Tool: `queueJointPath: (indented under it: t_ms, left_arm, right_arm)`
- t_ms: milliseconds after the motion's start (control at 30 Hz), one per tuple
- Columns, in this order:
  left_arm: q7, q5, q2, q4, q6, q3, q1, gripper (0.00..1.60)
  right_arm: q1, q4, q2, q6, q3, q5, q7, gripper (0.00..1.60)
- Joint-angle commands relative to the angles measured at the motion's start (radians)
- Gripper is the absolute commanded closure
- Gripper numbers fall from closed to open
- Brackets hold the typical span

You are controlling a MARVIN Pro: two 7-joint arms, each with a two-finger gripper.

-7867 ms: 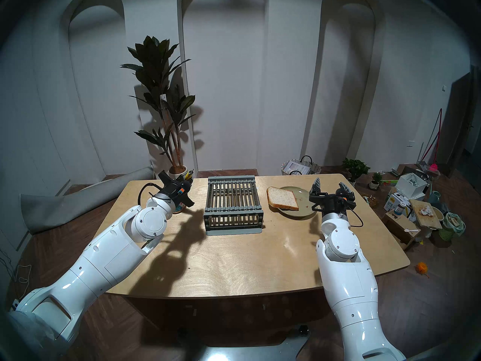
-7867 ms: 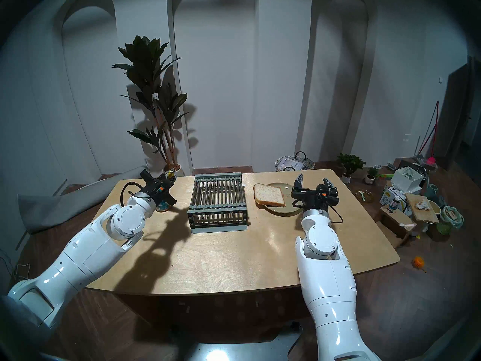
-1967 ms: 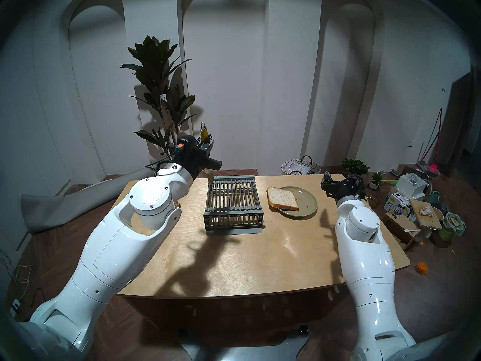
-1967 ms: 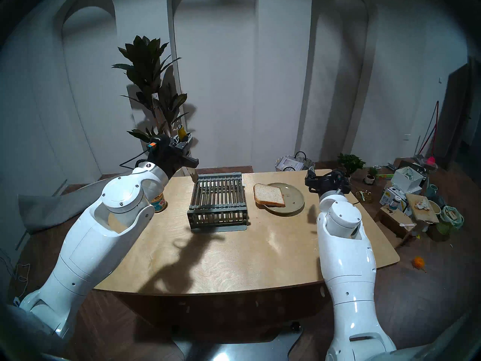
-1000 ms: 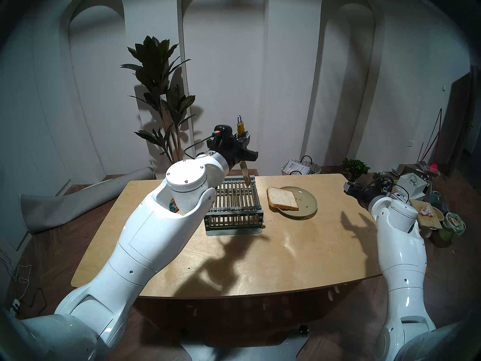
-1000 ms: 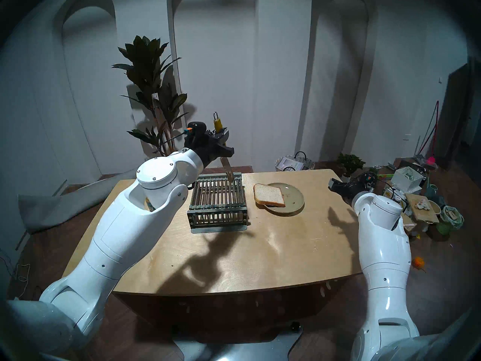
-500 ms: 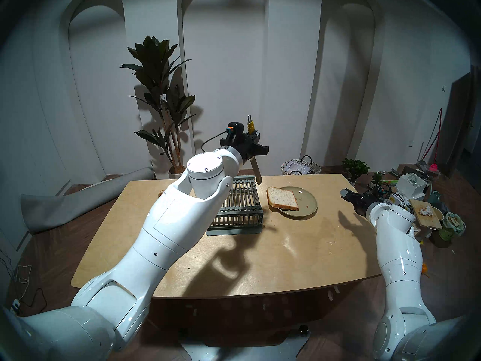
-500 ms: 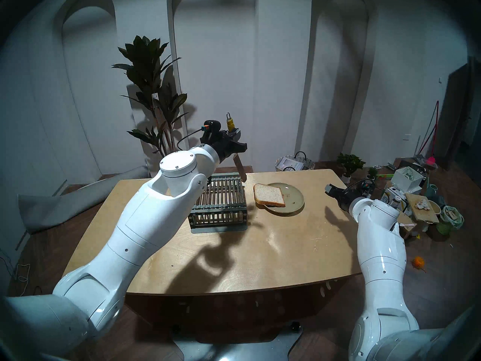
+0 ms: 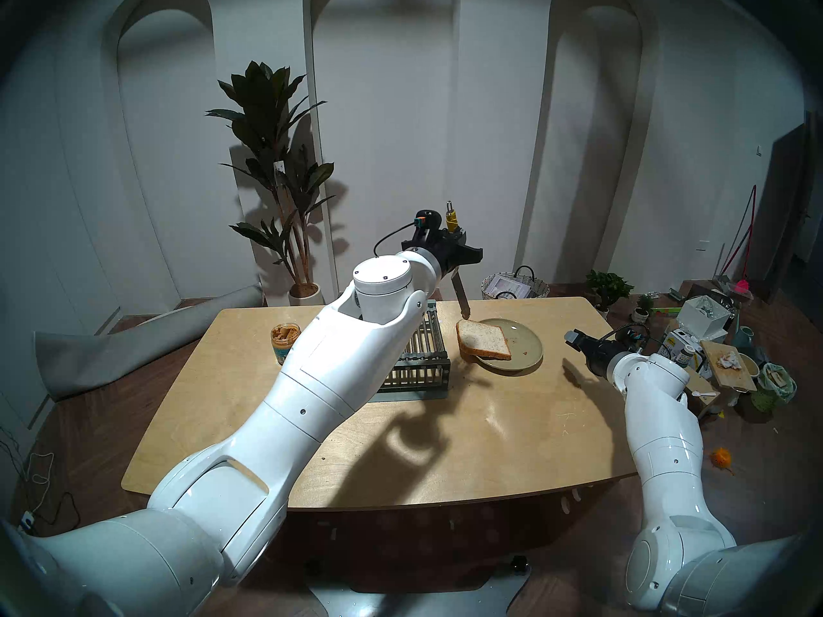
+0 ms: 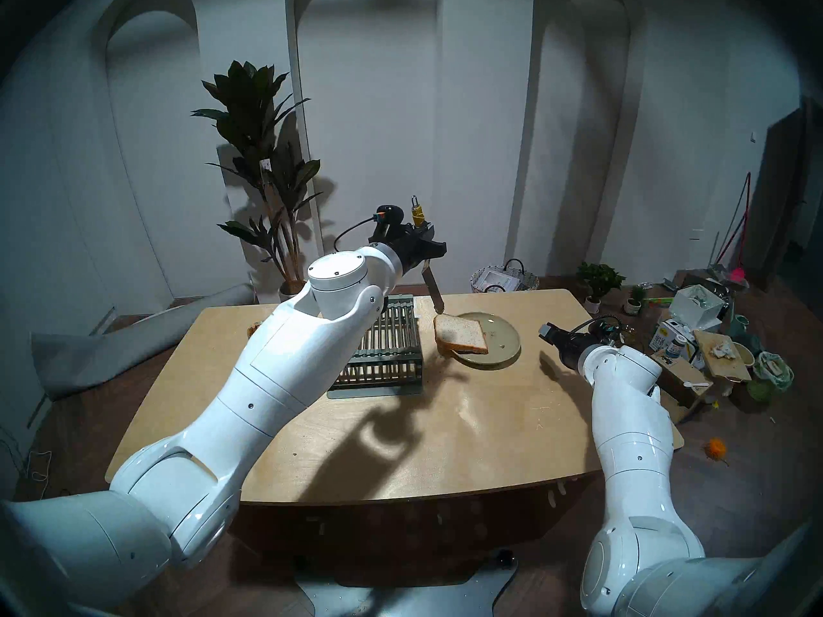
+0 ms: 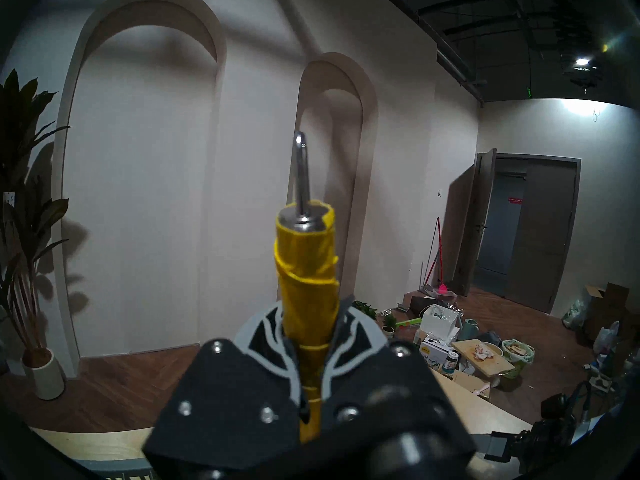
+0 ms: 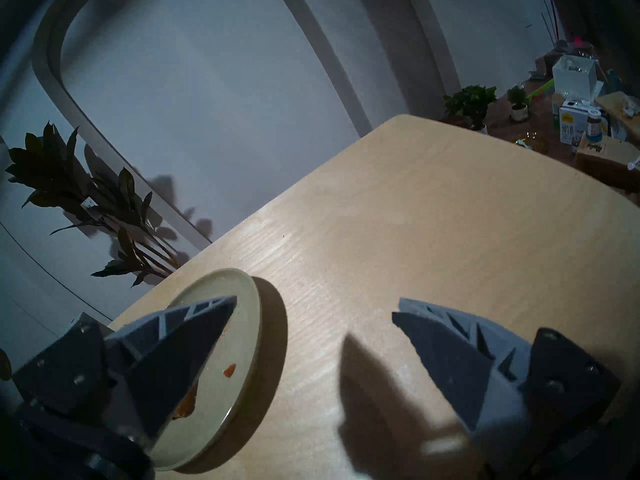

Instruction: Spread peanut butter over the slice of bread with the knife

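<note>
The bread (image 9: pixel 483 340) needs to stay steady while the knife spreads peanut butter, so my right gripper will grab the olive-green plate by its rim (image 9: pixel 542 350) next.
My left gripper (image 9: pixel 455 237) is shut on the knife's yellow handle (image 11: pixel 306 278), held upright. The knife (image 9: pixel 460 291) points blade down; its brown-smeared tip hangs just above the far left corner of the slice of bread (image 9: pixel 483 340). The bread lies on the left side of the olive-green plate (image 9: pixel 527 351) and overhangs its rim. The peanut butter jar (image 9: pixel 283 338) stands open at the table's left, away from both grippers. My right gripper (image 9: pixel 574 337) is open and empty, low over the table to the right of the plate (image 12: pixel 221 347).
The grey slatted rack (image 9: pixel 423 358) stands mid-table, left of the plate and partly hidden by my left arm. The table's right edge (image 9: pixel 623 358) is near my right arm. Boxes and clutter (image 9: pixel 712 349) lie on the floor beyond it.
My left arm has carried the knife rightward from left of the rack to above the bread's far left corner. My right gripper has moved down and a little right.
</note>
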Motion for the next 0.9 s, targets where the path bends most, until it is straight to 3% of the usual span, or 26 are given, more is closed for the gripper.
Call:
queueJointPath:
  t_ms: [0, 333, 500, 867]
  left_arm:
    - [-0.005, 0.008, -0.064, 0.03, -0.019, 0.009, -0.089, 1.6]
    - [-0.007, 0.013, -0.12, 0.124, -0.04, 0.033, -0.135, 1.6]
    - [-0.001, 0.0, -0.163, 0.193, -0.069, 0.019, -0.152, 1.6]
    - [-0.033, -0.06, -0.228, 0.346, -0.12, -0.034, -0.191, 1.6]
  right_arm:
    - [0.067, -0.017, -0.011, 0.074, 0.001, 0.024, -0.019, 0.0]
    - [0.086, -0.005, -0.008, 0.222, 0.036, 0.074, -0.033, 0.0]
    - [0.094, 0.014, -0.007, 0.245, 0.048, 0.092, -0.019, 0.0]
    - [0.126, 0.106, 0.004, 0.219, 0.026, 0.097, 0.039, 0.0]
